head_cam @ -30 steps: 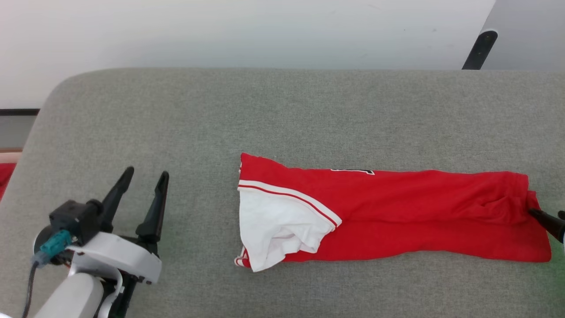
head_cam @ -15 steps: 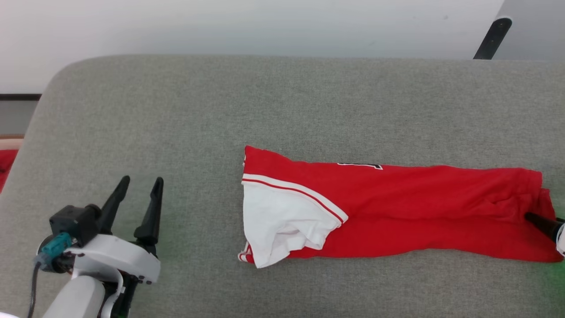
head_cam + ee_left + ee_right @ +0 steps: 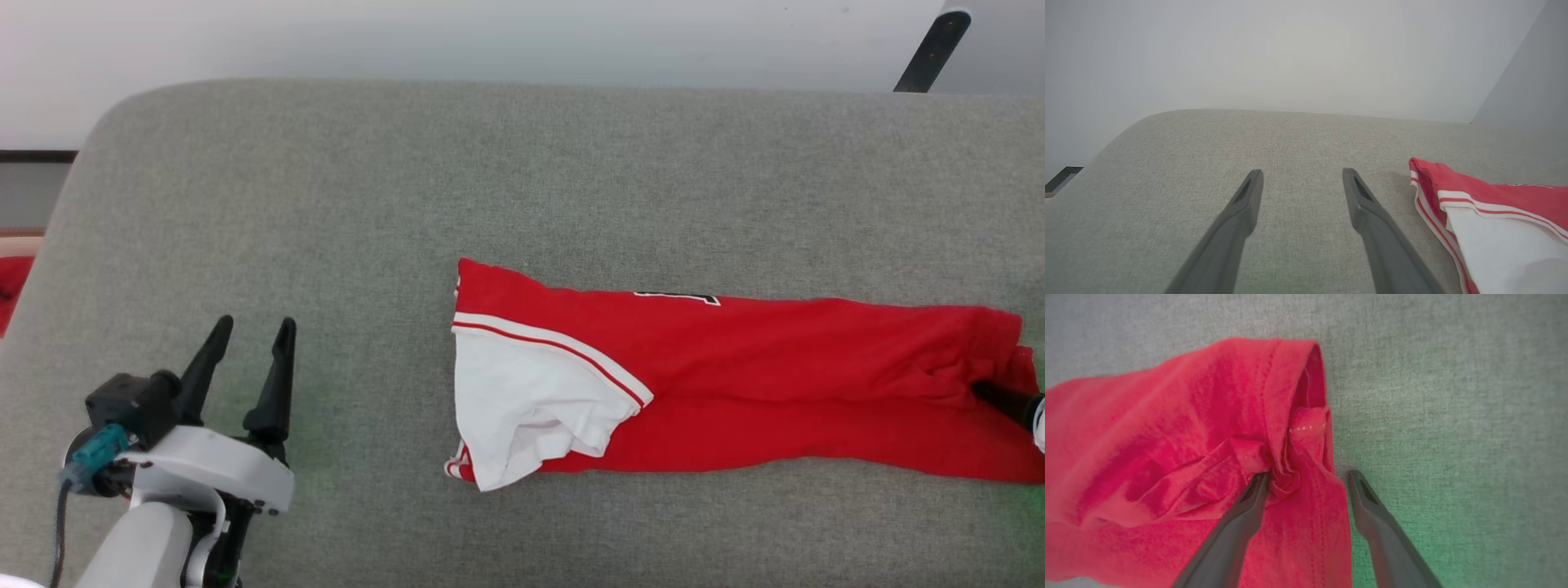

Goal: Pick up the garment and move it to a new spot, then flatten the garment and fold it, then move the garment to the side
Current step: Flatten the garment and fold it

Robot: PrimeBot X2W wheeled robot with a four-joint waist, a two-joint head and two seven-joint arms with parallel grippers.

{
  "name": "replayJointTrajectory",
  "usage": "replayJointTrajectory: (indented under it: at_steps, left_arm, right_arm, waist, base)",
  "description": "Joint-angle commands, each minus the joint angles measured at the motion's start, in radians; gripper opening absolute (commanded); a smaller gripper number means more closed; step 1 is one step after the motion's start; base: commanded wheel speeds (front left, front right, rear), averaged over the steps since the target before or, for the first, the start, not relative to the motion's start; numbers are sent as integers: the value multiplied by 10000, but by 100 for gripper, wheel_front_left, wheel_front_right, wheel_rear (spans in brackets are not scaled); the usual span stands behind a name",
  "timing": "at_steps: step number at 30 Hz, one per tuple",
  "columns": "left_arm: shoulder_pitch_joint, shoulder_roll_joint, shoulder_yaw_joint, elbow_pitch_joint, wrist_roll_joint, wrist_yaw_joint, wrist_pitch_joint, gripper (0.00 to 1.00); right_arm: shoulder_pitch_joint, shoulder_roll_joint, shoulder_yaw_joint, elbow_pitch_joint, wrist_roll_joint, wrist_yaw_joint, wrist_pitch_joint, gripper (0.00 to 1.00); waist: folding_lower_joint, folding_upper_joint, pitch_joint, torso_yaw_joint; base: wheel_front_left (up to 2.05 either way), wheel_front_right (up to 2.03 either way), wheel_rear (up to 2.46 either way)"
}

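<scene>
My right gripper next needs to pinch the garment by its bunched red hem [image 3: 999,358], so that it can fold the long garment over toward its white sleeve panel [image 3: 522,400].
The garment [image 3: 775,367], a red jersey, lies folded into a long strip across the grey cushion [image 3: 367,204]. Its white sleeve panel [image 3: 522,400] with red-and-white trim is at its left end, and a sliver of black lettering [image 3: 678,296] peeks out on top. My left gripper [image 3: 253,325] stands open over bare cushion, well to the left of the jersey; in the left wrist view the gripper [image 3: 1302,173] has the garment [image 3: 1494,212] to its right. My right gripper [image 3: 1308,475] is open astride the garment's [image 3: 1167,437] bunched right hem. One dark finger [image 3: 1000,398] rests on the cloth.
The cushion's rounded left corner [image 3: 98,139] drops off toward a white wall. A black slanted leg [image 3: 931,49] stands at the top right. Something red [image 3: 10,286] lies beyond the cushion's left edge.
The whole head view has shifted, so cushion and jersey sit higher and further right in it. The jersey keeps its shape and the right finger stays at the hem.
</scene>
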Motion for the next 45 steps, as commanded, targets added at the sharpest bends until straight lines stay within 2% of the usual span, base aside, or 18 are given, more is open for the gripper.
replayJointTrajectory:
  at_steps: [1, 3, 4, 5, 6, 7, 16, 24, 36, 41, 45]
  left_arm:
    - [-109, -100, 95, 17, 132, -57, -6, 100]
    - [-124, -138, 164, 28, 197, -96, -6, 100]
    - [-139, -161, 192, 30, 215, -114, -6, 100]
    - [-146, -187, 226, 31, 231, -144, -6, 100]
    - [-150, -212, 260, 31, 254, -175, -6, 100]
    - [-152, -237, 289, 41, 291, -181, -6, 100]
    - [-105, -450, 551, 34, 473, -367, -6, 100]
    - [48, -519, 807, -97, 524, -443, -6, 100]
    - [-131, -407, 927, -461, 681, -487, -6, 100]
    - [11, -433, 955, -401, 667, -477, -6, 100]
    - [158, -536, 894, -290, 628, -494, -6, 100]
  right_arm:
    - [227, 317, 232, 290, -125, -10, 243, 100]
    - [242, 350, 285, 339, -144, -12, 397, 100]
    - [257, 372, 305, 336, -135, -12, 443, 90]
    - [264, 390, 329, 298, -143, -12, 466, 49]
    - [255, 402, 329, 281, -151, -12, 467, 37]
    - [248, 415, 319, 269, -151, -12, 466, 0]
    - [44, 373, 86, 160, -100, -23, 261, 0]
    - [-347, -19, -522, 30, -100, -41, -551, 0]
    - [-562, -1586, -1672, 1010, -618, -14, -1583, 0]
    - [-485, -1551, -1559, 755, -581, -14, -1521, 0]
    - [-243, -1326, -1073, -76, -553, -12, -1350, 0]
  waist:
    - [0, 0, 92, 20]
    - [0, 0, 146, 26]
    - [0, 0, 171, 29]
    - [0, 0, 195, 30]
    - [0, 0, 218, 31]
    - [0, 0, 238, 34]
    - [0, 0, 349, -105]
    - [0, 0, 528, -477]
    - [0, 0, 772, -765]
    - [0, 0, 544, -864]
    - [0, 0, 203, -919]
  base:
    - [0, 0, 0]
    - [0, 0, 0]
    - [0, 0, 0]
    - [0, 0, 0]
    - [0, 0, 0]
    - [0, 0, 0]
    - [0, 0, 0]
    - [0, 0, 0]
    - [0, 0, 0]
    - [0, 0, 0]
    - [0, 0, 0]
